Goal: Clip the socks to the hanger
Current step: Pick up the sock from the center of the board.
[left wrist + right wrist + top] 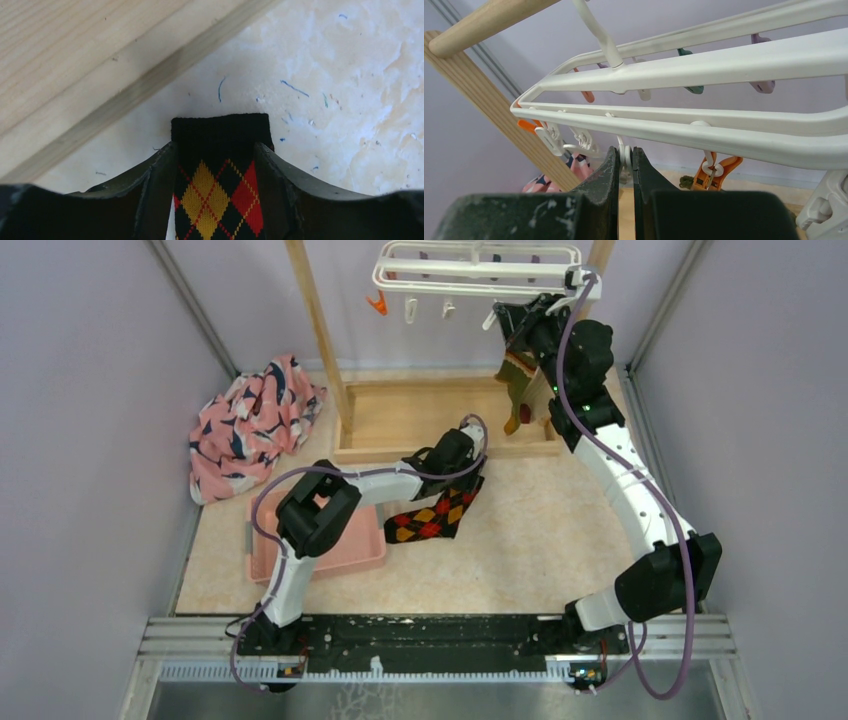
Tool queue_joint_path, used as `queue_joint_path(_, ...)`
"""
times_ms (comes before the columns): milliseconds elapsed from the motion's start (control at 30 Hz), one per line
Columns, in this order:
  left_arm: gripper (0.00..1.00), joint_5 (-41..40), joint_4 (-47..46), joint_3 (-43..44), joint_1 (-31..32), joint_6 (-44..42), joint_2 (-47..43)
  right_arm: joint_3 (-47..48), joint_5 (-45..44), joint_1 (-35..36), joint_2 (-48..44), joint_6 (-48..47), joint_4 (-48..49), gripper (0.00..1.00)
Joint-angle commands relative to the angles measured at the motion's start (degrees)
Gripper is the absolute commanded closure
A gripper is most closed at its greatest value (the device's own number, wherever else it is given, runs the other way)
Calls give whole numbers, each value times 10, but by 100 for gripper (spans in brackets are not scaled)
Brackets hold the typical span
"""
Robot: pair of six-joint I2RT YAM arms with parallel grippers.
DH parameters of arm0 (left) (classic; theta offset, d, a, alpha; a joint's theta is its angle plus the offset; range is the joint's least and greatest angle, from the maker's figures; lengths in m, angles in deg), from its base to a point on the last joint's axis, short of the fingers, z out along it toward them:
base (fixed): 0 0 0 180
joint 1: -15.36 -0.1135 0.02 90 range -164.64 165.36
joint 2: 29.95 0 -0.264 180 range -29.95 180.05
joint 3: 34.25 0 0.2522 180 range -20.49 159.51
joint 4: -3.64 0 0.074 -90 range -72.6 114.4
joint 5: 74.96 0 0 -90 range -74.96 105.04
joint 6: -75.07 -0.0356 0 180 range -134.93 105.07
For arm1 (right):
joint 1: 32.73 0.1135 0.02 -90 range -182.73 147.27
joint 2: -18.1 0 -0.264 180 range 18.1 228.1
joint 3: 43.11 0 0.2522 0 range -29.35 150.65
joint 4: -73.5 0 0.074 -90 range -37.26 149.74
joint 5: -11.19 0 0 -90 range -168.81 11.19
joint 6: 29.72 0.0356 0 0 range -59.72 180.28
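Observation:
The edge of the argyle sock's cuff should stay free to clip, so the robot's left gripper needs to pinch the sock across its sides just below the black cuff (474,478) (217,151) next.
The white hanger (470,270) hangs from the wooden rack at the back, with small coloured clips under its frame (704,70). My right gripper (505,318) is raised to the hanger's right end. In the right wrist view it (625,154) is shut on a white clip (625,150). Just below it hangs a striped olive and beige sock (517,380). A black, red and yellow argyle sock (430,515) lies mid-table. My left gripper (468,472) is at its cuff, open, and the sock (220,195) shows flat between the spread fingers (160,190).
A big pink patterned cloth (250,425) is heaped at the back left. A pink tray (340,545) sits under my left arm. The rack's wooden base tray (440,415) and post (320,330) stand behind the argyle sock. An orange clip (714,172) dangles beside my right fingers.

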Motion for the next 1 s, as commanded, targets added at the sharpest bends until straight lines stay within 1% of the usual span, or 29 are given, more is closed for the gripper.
queue_joint_path(0,36,21,134,-36,0,6,6,-17,-6,-12,-19,-4,-62,100)
queue_joint_path(133,37,12,140,-33,11,6,3,-19,-7,-12,-21,-4,-61,100)
queue_joint_path(233,35,-3,151,-24,20,13,4,-19,-8,-12,-23,-5,-63,100)
queue_joint_path(300,29,-17,163,-17,24,15,-1,-20,-10,-12,-25,-7,-64,100)
queue_joint_path(433,12,-53,173,-13,26,16,-12,-21,-9,-12,-26,-8,-65,100)
queue_joint_path(567,3,-54,181,-11,26,19,-8,-22,-5,-12,-25,-4,-61,100)
queue_joint_path(633,3,-49,183,-9,26,22,-1,-23,-5,-12,-26,-4,-61,100)
queue_joint_path(667,5,-49,184,-7,26,24,4,-24,-5,-12,-26,-4,-60,100)
queue_joint_path(733,15,-54,191,-3,27,26,13,-25,-6,-12,-27,-5,-61,100)
queue_joint_path(900,55,-82,204,-7,29,27,23,-28,-10,-13,-29,-7,-62,100)
queue_joint_path(967,69,-88,203,-17,29,28,20,-28,-9,-14,-28,-6,-61,100)
